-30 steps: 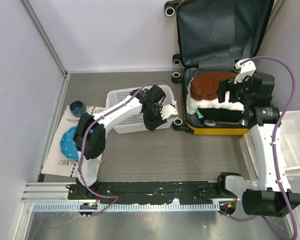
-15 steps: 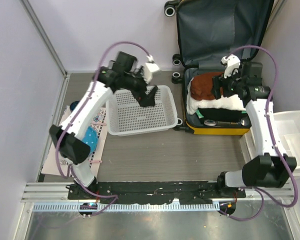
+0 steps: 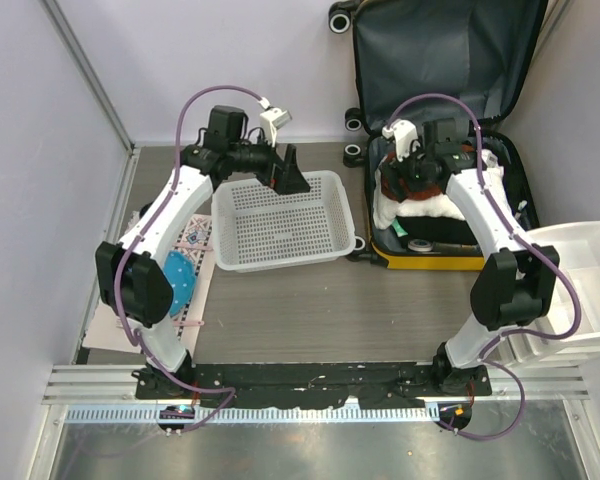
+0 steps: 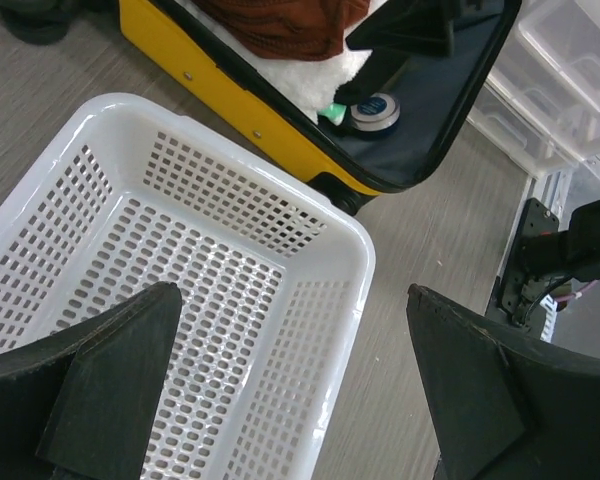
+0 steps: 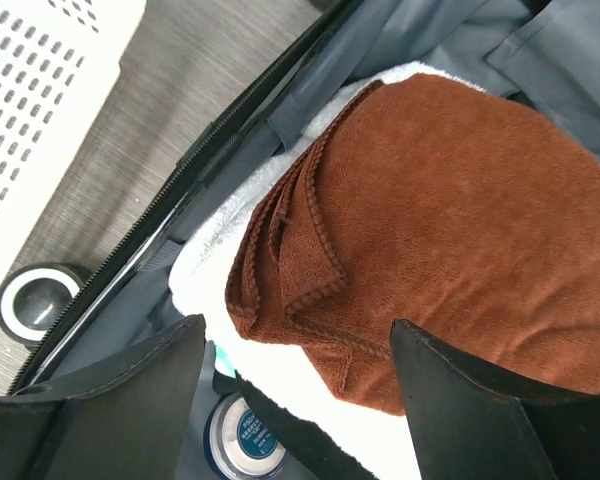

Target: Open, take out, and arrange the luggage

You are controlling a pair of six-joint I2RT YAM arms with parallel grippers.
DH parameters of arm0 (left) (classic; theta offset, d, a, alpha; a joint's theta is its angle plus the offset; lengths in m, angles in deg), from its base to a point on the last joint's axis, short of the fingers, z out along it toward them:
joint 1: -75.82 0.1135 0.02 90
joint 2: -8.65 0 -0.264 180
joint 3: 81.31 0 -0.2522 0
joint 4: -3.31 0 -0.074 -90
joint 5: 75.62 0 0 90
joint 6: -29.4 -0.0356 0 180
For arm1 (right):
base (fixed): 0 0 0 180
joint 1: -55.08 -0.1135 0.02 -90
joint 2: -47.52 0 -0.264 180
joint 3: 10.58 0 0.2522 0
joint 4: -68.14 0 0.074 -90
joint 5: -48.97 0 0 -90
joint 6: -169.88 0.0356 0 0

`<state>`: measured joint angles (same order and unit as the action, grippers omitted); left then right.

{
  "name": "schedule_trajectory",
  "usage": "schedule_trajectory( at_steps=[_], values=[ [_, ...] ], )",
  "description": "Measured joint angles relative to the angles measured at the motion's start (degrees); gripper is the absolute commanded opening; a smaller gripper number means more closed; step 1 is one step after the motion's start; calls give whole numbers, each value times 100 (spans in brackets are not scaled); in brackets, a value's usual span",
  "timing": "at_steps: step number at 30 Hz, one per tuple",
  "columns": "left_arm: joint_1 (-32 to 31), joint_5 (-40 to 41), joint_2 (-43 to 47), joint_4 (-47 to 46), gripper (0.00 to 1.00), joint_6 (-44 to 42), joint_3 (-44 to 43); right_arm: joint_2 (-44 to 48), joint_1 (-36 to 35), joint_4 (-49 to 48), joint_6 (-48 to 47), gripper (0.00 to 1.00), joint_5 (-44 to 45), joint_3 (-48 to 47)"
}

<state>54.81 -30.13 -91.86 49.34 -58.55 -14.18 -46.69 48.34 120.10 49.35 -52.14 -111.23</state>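
Observation:
I need to take out the brown towel point(image 5: 450, 200) next, so my right gripper should grab it by its near edge point(image 5: 306, 325). The brown towel's far corner stays for my left gripper.
The luggage point(image 3: 430, 262), a yellow hard-shell case, lies open at the back right, its grey-lined lid point(image 3: 440, 60) propped up. Inside, a brown towel point(image 5: 450, 200) is folded on a white towel point(image 5: 220, 230), with a round tin point(image 5: 245, 440) beside them. My right gripper point(image 5: 295, 400) hovers open just over the brown towel's near edge point(image 3: 412, 172), holding nothing. Open and empty too, my left gripper point(image 4: 295, 400) hangs above the white mesh basket point(image 4: 210, 290), near its far rim point(image 3: 290, 178). The left wrist view also shows the luggage's yellow side point(image 4: 260, 120).
The white mesh basket point(image 3: 280, 225) stands left of the luggage. White drawer bins point(image 3: 580, 290) stand at the right edge. A blue plate point(image 3: 175, 280) lies on a paper mat at the left. Black luggage wheels point(image 3: 354, 152) stick out toward the basket.
My left gripper has let go at the basket's near rim, opened, and risen to the far rim. My right gripper has swung left over the brown towel.

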Motion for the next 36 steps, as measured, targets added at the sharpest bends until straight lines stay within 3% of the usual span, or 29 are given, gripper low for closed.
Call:
schedule_trajectory(
  at_steps=[1,6,12,24,27,30,32,35,36],
  values=[
    [-9,-17,-7,-50,100,57,37,-79,-26,2,-46,85,15,-9],
    [2,-57,-46,-442,100,282,46,-313,-26,87,-254,88,157,-9],
    [2,-111,-466,-680,99,516,-149,-455,-33,35,-442,80,256,-9],
    [2,203,-1047,-1606,99,1556,-190,-560,-275,109,-566,81,216,-28],
    [2,203,-1257,-1867,100,1836,-343,-638,-297,179,-579,77,208,-133],
    [2,203,-1425,-2087,100,2103,-385,-743,-299,181,-649,54,243,-186],
    [-4,251,-1504,-2227,100,2267,-385,-807,-299,197,-710,49,302,-195],
    [-72,564,-1585,-2413,100,2527,-385,-874,-299,236,-761,22,411,-232],
    [-94,713,-1598,-2444,99,2632,-385,-892,-295,258,-787,6,439,-262]
  ],
)
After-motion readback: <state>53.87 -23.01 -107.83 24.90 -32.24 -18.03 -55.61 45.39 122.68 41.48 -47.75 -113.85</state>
